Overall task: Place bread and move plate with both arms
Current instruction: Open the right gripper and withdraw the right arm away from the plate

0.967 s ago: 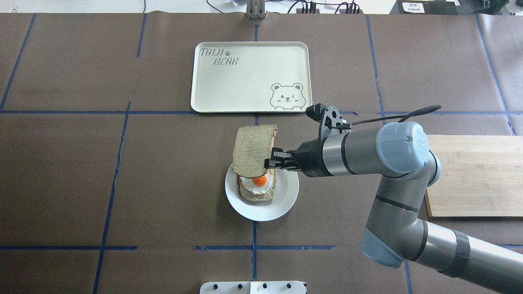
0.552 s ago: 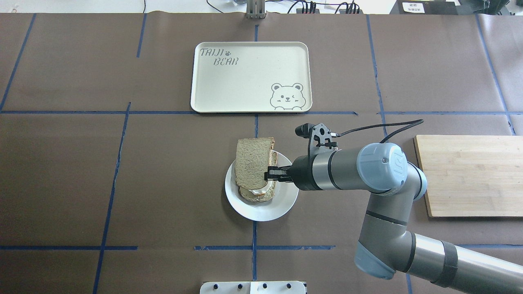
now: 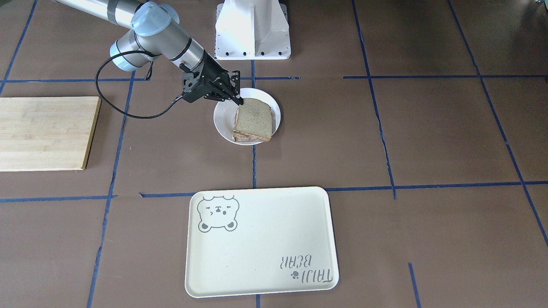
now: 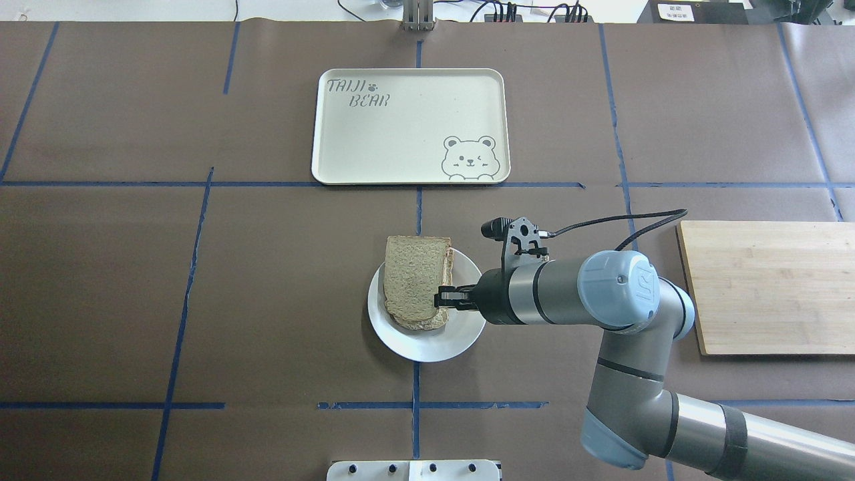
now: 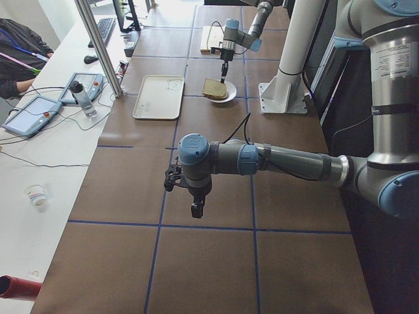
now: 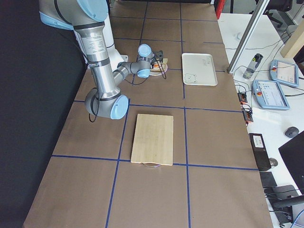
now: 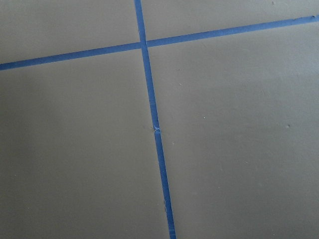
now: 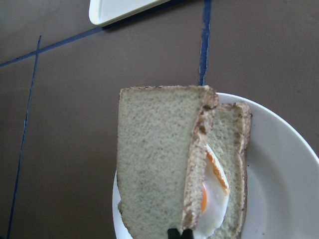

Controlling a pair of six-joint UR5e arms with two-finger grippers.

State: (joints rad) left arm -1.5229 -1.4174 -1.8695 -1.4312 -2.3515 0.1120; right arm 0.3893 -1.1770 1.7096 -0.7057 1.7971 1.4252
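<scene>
The plain bread slice's tray-side edge (image 3: 252, 135) meets the egg-topped slice (image 3: 247, 138), so the bread would settle onto it and it is time to open my right gripper now.
A plain brown bread (image 4: 414, 277) slice lies tilted over the egg-topped slice (image 8: 219, 184) on the small white plate (image 4: 461, 337). My right gripper (image 4: 441, 298) is shut on the bread's right-hand crust edge, which stays slightly raised, so the egg shows under it in the right wrist view. From the front, the right gripper (image 3: 238, 101) meets the bread (image 3: 253, 119) at its corner over the plate (image 3: 222, 122). My left gripper (image 5: 196, 210) hangs above bare table far from the plate, and I cannot tell whether it is open or shut.
A cream tray (image 4: 407, 127) with a bear drawing lies beyond the plate. A wooden board (image 4: 768, 287) lies to the right. The white pedestal (image 3: 252, 30) stands at the robot's side. Blue tape lines (image 7: 154, 129) cross the brown table cover.
My right gripper has come down and toward the robot with the bread, laying it over the egg slice. The egg no longer shows from overhead.
</scene>
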